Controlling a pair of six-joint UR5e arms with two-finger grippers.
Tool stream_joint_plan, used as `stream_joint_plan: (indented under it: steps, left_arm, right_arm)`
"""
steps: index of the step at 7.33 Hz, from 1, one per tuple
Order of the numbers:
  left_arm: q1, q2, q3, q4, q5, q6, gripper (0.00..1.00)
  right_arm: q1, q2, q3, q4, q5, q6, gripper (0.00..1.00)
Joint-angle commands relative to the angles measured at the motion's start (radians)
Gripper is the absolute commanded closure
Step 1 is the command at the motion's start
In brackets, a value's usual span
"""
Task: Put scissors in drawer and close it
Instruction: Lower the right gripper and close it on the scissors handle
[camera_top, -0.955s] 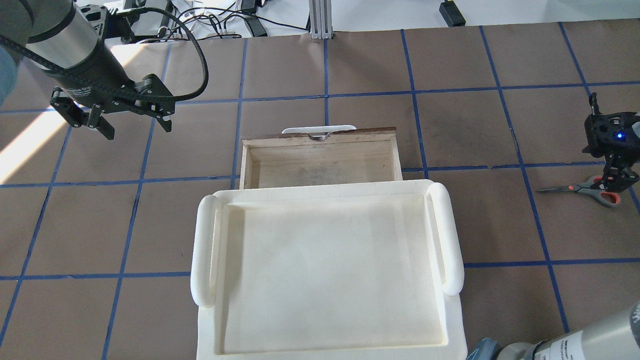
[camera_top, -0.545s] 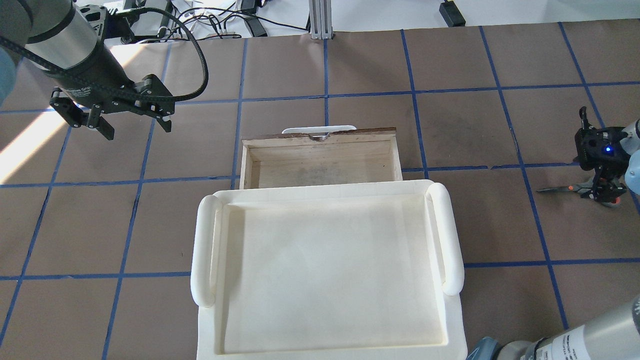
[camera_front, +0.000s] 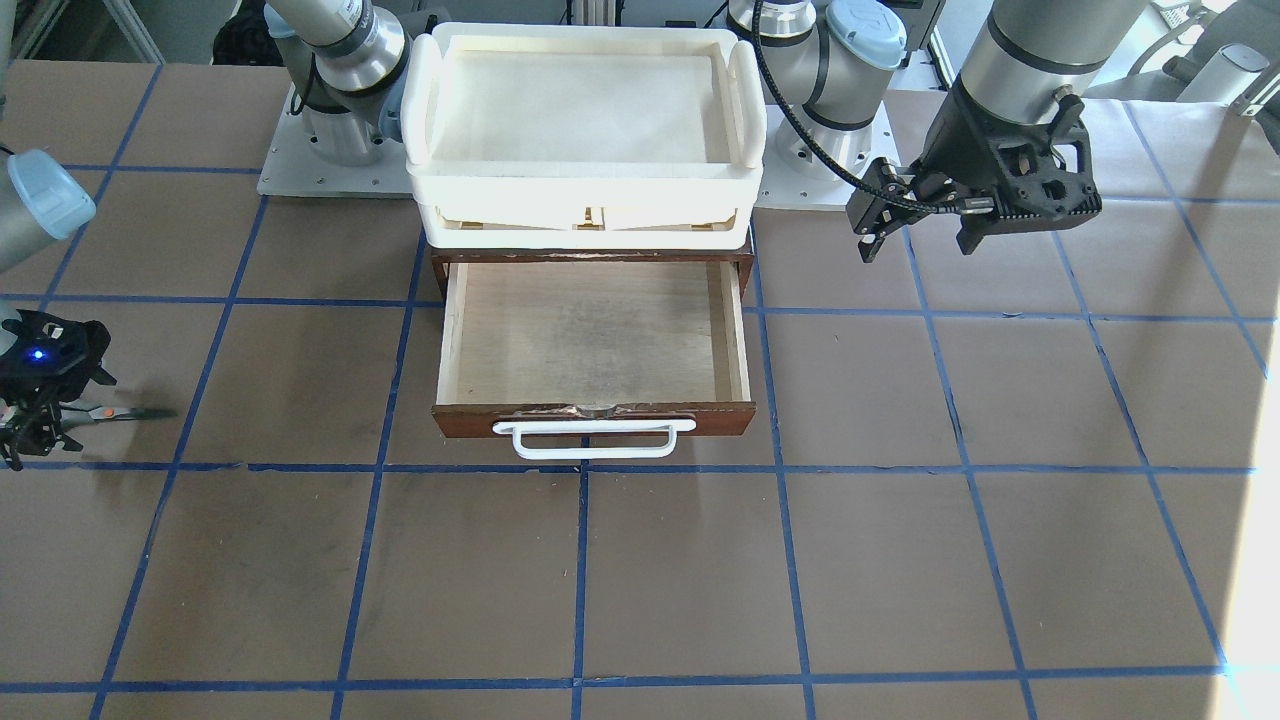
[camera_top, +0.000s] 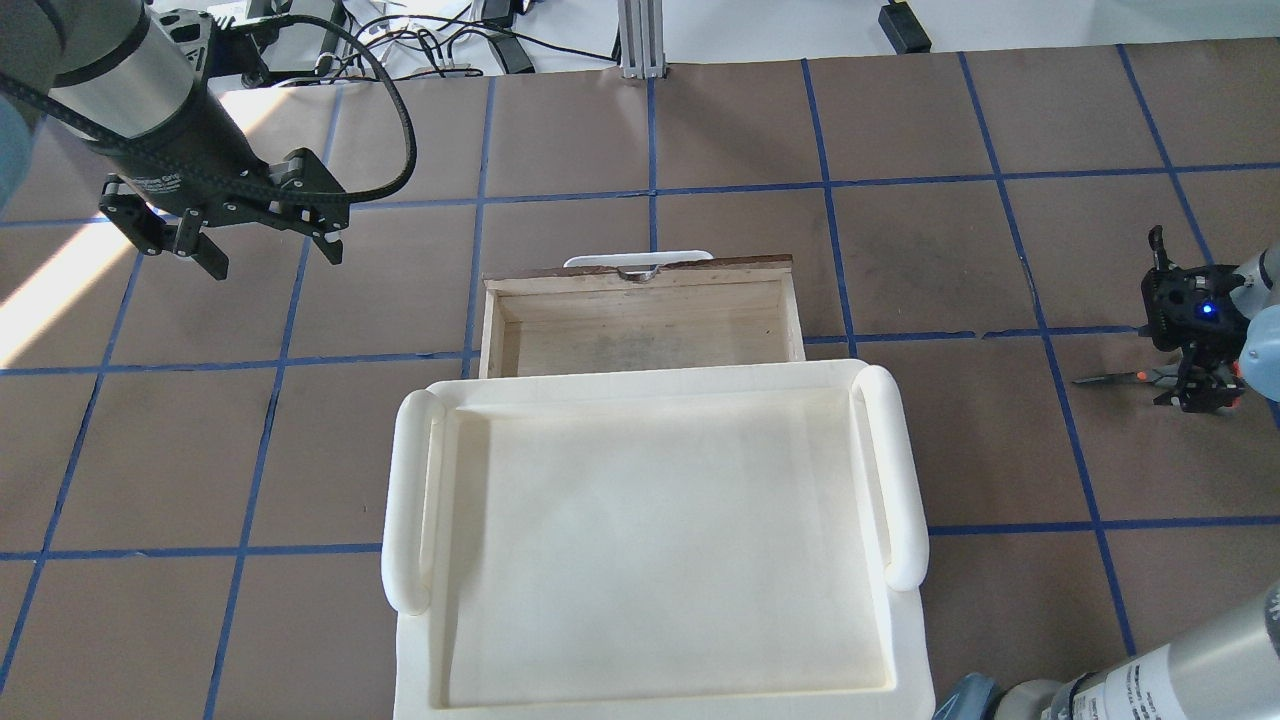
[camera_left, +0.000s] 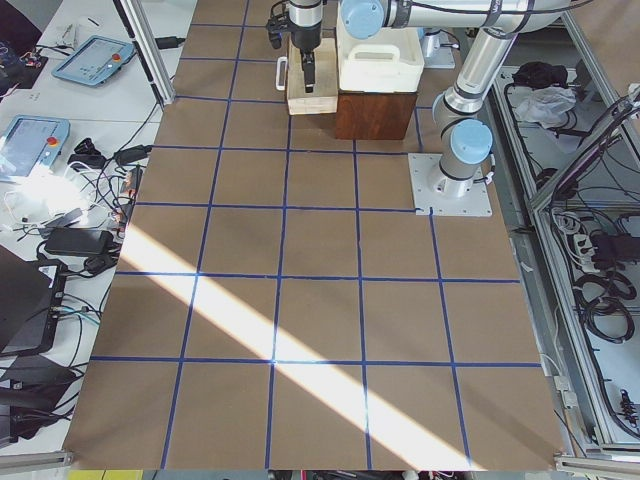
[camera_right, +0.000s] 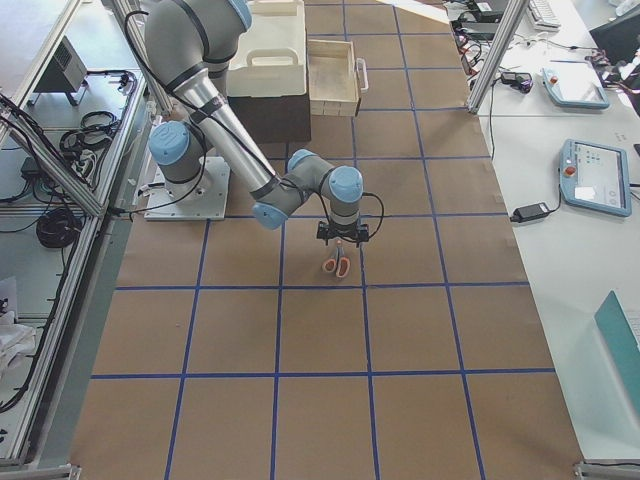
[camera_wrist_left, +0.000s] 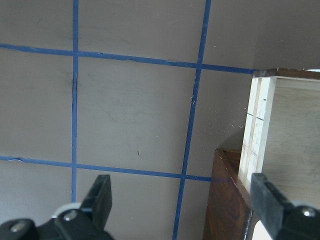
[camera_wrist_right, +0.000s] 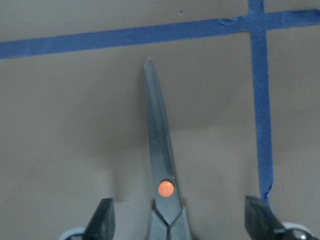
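Note:
The right gripper grabs the scissors by their handles beside the orange pivot (camera_front: 82, 416) next, to put the scissors in the drawer (camera_front: 590, 330).
The scissors (camera_top: 1108, 378) lie flat on the table at the far right, blades pointing toward the drawer; they also show in the right wrist view (camera_wrist_right: 160, 150) and the front view (camera_front: 128, 412). My right gripper (camera_top: 1192, 392) is open and low over their handle end, one finger (camera_wrist_right: 102, 220) on each side, not touching. The handles are mostly hidden under it. The drawer (camera_top: 640, 325) is pulled out and empty, its white bar handle (camera_front: 593, 438) on the far side from me. My left gripper (camera_top: 275, 255) is open and empty, hovering left of the drawer (camera_wrist_left: 260, 125).
A cream-white plastic tray (camera_top: 650, 540) sits on top of the dark brown cabinet (camera_wrist_left: 225, 200) that holds the drawer. Blue tape lines divide the brown table into squares. Cables and equipment lie beyond the table's far edge (camera_top: 420, 40).
My right gripper has moved left and down over the scissors' handles, which it now covers. The scissors, the drawer and the left arm have not moved.

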Motion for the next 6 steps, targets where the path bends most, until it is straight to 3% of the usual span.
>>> stream_joint_plan:
  steps: [1,2,3,5,6]
  left_arm:
    - [0.0,-0.001,0.0,0.0,0.0,0.0,0.0]
    - [0.0,-0.001,0.0,0.0,-0.002,0.0,0.0]
    - [0.0,-0.001,0.0,0.0,0.0,0.0,0.0]
    - [0.0,-0.001,0.0,0.0,-0.002,0.0,0.0]
    - [0.0,-0.001,0.0,0.0,0.0,0.002,0.0]
  right_arm:
    - [0.0,0.002,-0.001,-0.005,-0.016,-0.009,0.37]
    - [-0.009,0.002,-0.001,-0.005,-0.019,-0.007,0.37]
    - [-0.018,0.002,-0.001,-0.003,-0.019,-0.009,0.49]
    - [-0.025,0.002,0.0,0.005,-0.021,-0.006,0.57]
    - [-0.025,0.002,0.0,0.005,-0.021,-0.004,0.76]
